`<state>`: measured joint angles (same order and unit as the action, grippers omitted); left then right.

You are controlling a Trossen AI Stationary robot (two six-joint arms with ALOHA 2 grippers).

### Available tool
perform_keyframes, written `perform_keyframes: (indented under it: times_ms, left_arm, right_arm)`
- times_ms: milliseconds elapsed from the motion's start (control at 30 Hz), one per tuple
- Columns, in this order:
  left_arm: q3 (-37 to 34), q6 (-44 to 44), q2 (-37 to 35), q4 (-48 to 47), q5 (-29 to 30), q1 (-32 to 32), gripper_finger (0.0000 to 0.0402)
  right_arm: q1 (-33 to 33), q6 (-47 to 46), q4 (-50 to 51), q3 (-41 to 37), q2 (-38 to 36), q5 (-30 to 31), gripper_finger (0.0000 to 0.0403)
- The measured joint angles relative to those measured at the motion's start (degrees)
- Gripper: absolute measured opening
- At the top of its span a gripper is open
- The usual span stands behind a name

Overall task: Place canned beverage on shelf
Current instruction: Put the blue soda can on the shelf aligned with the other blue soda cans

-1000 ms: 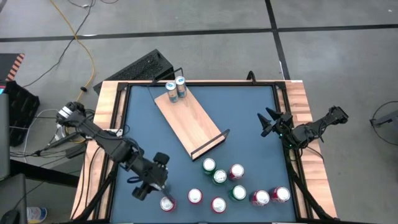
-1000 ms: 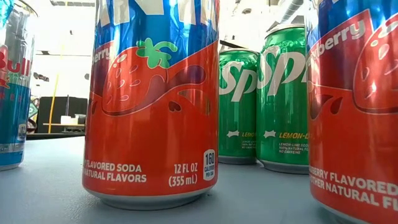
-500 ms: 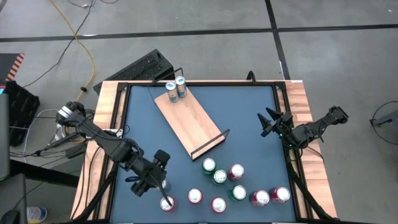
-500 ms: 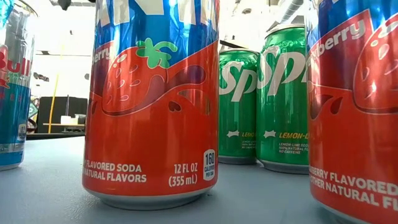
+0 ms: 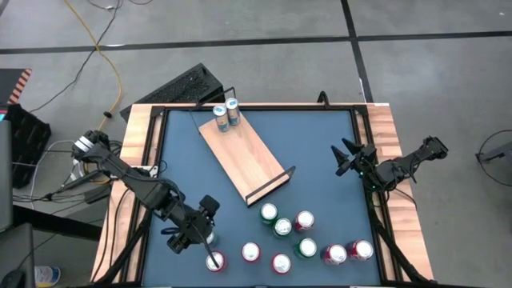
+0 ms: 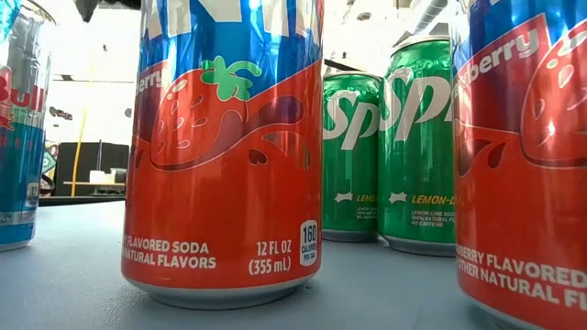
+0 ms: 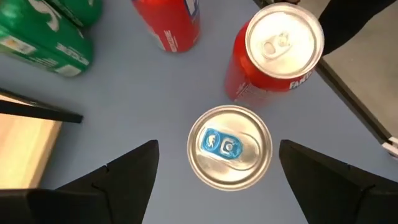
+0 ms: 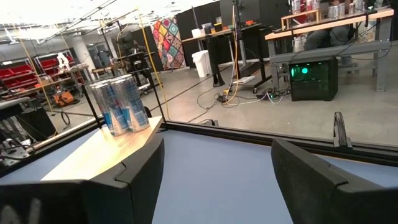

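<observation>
My left gripper will next grab the silver can with the blue tab by its side (image 5: 211,238). Then it can stand the can on the shelf (image 5: 244,156).
A silver can with a blue tab (image 7: 230,146) stands upright on the blue table near its front left; it also shows at the left of the low view (image 6: 16,128). My left gripper (image 7: 217,149) hangs open above it, slanting down, one finger on either side and clear of the can. In the high view my left gripper (image 5: 205,226) covers that can. The shelf (image 5: 244,156), a light-wood board with black end rails, lies slantwise at the table's far middle, with two slim cans (image 5: 226,114) standing on its far end. My right gripper (image 5: 346,158) waits open and level at the table's right edge.
A red can (image 7: 283,50) stands close beside the silver one, toward the near edge. Several more red and green cans (image 5: 282,227) cluster along the front, right of my left gripper. The light-wood table edging (image 5: 136,152) frames the blue mat, and bare mat lies between the shelf and my right gripper.
My left gripper has rolled a little at the wrist and sunk slightly over the silver can. One of its dark fingers has come into the top left of the low view. No can has moved.
</observation>
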<state>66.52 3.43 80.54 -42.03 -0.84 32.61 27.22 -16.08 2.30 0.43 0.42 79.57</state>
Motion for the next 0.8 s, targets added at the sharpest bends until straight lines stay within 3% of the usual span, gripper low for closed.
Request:
perform_keyframes:
  times_ms: [800]
  left_arm:
    - [-3.33, 1.62, -0.77, 5.47, -1.82, -0.01, 0.0320]
  right_arm:
    - [0.00, 0.07, 0.01, 0.02, -0.01, 0.00, 0.0282]
